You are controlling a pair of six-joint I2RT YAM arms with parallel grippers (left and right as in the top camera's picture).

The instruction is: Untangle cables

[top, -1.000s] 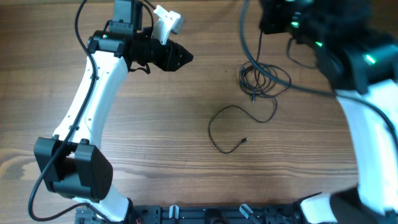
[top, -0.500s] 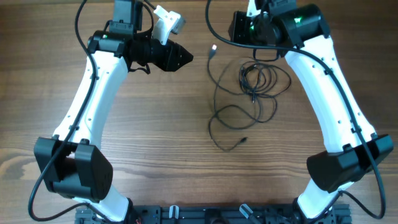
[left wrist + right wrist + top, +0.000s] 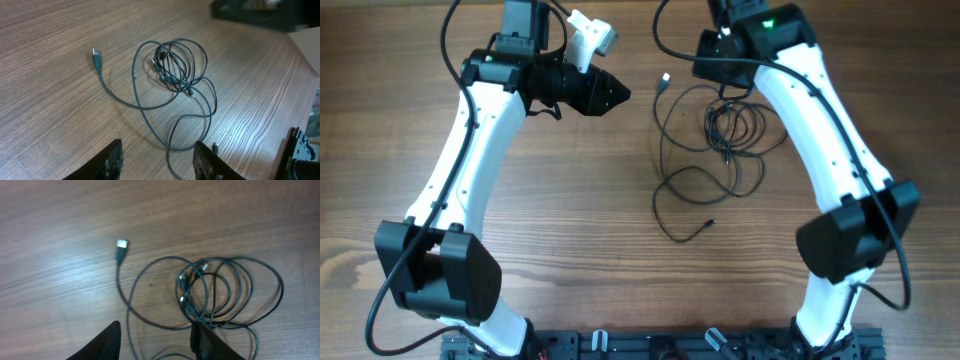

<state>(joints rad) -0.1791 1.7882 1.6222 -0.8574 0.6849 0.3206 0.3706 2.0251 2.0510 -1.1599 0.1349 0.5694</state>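
The right gripper grabs a piece of cable at the coil's edge facing the USB plug next, and leaves others for my left gripper to untangle.
The cables (image 3: 735,125) lie as a tangled black coil on the wooden table, toward the back right. One strand runs left from it to a USB plug (image 3: 665,78). A lower loop (image 3: 705,200) ends in a small plug (image 3: 712,224). My right gripper (image 3: 712,72) hovers open just behind the coil, holding nothing. Its view shows the coil (image 3: 220,290) and the USB plug (image 3: 121,245) lying below the open right gripper (image 3: 157,345). My left gripper (image 3: 618,95) stands open to the left of the cables, empty. The left wrist view shows the coil (image 3: 177,62) beyond the left gripper (image 3: 160,162).
A black equipment rail (image 3: 670,345) runs along the table's front edge. The bases of both arms stand at the front left (image 3: 440,280) and front right (image 3: 850,240). Bare wood (image 3: 570,200) lies left of the cables.
The right arm swung in from the upper right and came down behind the coil. Its gripper opened, and a strand with the USB plug now lies left of the coil. The left arm stayed still.
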